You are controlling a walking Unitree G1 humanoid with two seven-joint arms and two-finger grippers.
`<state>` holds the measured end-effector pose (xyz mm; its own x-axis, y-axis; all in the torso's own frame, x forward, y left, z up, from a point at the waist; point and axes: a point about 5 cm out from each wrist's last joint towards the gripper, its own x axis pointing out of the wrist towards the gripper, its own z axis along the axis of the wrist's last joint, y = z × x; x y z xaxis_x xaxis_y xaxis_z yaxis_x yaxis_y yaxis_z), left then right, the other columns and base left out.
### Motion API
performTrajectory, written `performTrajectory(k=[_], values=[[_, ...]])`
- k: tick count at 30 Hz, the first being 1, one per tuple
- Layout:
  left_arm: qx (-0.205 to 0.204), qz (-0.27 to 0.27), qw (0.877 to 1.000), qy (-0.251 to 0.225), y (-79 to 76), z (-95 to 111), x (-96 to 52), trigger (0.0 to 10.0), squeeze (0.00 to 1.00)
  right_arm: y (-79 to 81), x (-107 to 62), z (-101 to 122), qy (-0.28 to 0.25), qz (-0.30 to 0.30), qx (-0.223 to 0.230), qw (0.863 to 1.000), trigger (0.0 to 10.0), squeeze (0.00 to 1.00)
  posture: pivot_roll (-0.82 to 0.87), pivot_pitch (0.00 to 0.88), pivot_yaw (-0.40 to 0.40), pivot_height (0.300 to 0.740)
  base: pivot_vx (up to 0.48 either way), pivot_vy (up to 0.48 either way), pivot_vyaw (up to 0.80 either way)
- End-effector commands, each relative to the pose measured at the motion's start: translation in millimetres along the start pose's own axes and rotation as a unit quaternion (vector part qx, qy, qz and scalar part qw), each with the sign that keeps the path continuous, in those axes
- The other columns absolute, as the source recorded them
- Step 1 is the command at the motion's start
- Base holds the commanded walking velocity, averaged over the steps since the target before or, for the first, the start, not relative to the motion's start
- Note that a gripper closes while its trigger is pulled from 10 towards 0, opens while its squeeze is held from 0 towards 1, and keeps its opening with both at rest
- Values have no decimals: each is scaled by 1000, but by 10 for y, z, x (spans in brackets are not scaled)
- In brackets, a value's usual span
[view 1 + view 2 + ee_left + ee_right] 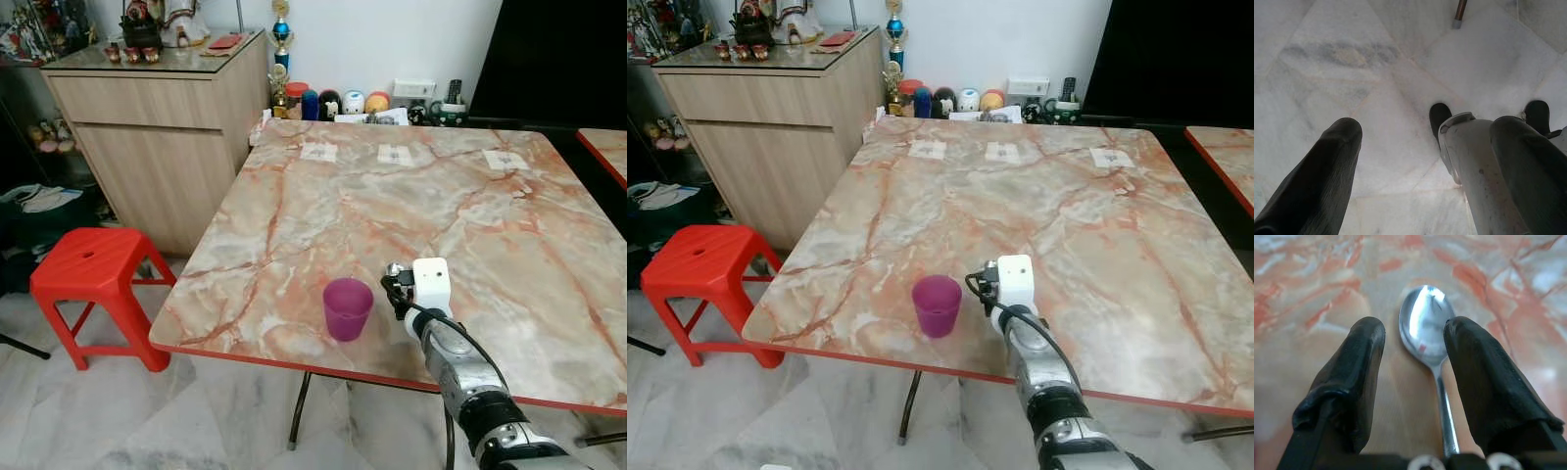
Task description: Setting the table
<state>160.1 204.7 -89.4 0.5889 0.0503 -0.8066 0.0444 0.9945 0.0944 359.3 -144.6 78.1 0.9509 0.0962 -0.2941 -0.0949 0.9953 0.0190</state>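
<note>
The spoon's big bowl tops its long thin handle, so my right gripper should next grab it by the handle close behind the bowl to keep it level.
A metal spoon lies flat on the marble table near its front edge. My right gripper hovers low over it, open, with one black finger on each side of the spoon's bowl and the handle running back between them. In the left eye view that gripper sits just to the right of a purple cup, which stands upright and apart from it. My left gripper hangs open above the floor tiles beside my own leg.
A red plastic stool stands on the floor left of the table, in front of a wooden cabinet. Jars and small figures line the wall behind the table's far edge. A second table's corner shows at the right.
</note>
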Motion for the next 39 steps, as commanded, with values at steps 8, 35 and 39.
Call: performTrajectory(k=[8, 35, 39], values=[[2, 0, 1000, 14, 16, -82, -20, 10000, 0, -20, 12, -25, 15, -15, 28, 999, 10000, 0, 39, 77, 12, 740, 0, 0, 0], [5, -3, 1000, 16, 26, -87, -23, 10000, 0, -30, -10, -173, 55, -15, 37, 998, 0, 0, 43, 93, 16, 740, 0, 0, 0], [5, -5, 1000, 17, 20, -88, -22, 10000, 0, -38, -9, -169, 55, -15, 35, 998, 0, 0, 43, 94, 15, 740, 0, 0, 0]])
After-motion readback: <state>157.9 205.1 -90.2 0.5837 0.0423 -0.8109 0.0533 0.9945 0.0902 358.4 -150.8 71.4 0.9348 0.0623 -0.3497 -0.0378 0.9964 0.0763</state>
